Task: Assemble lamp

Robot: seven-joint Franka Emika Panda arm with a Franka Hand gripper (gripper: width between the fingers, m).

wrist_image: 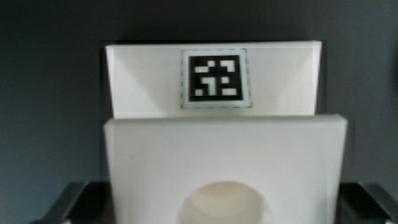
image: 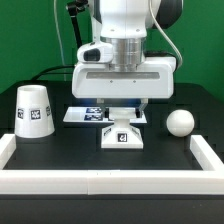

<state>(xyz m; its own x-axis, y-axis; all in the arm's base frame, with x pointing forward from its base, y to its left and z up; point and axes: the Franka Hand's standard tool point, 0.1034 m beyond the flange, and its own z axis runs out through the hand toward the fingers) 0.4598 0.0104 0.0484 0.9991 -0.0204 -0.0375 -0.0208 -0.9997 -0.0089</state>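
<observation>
The white lamp base sits at the centre, short of the raised rim's corner (image: 208,174) near the round white bulb, so it should move about 17 cm toward that corner next, before my gripper releases it.
The white lamp base (image: 122,137) stands on the black table at the centre, with its tag facing the camera. My gripper (image: 122,120) is straight above it, fingers down at its two sides. In the wrist view the base (wrist_image: 214,140) fills the frame, with a tag on its far part and a round socket hole near the gripper (wrist_image: 222,205). The dark fingers (wrist_image: 86,203) press against both side faces of the base. The tapered shade (image: 34,110) stands at the exterior view's left. The ball-shaped bulb (image: 179,122) lies at the exterior view's right.
The marker board (image: 88,114) lies flat just behind the base, partly hidden by the gripper. A white raised rim (image: 110,180) borders the table at the front and both sides. A green wall stands behind.
</observation>
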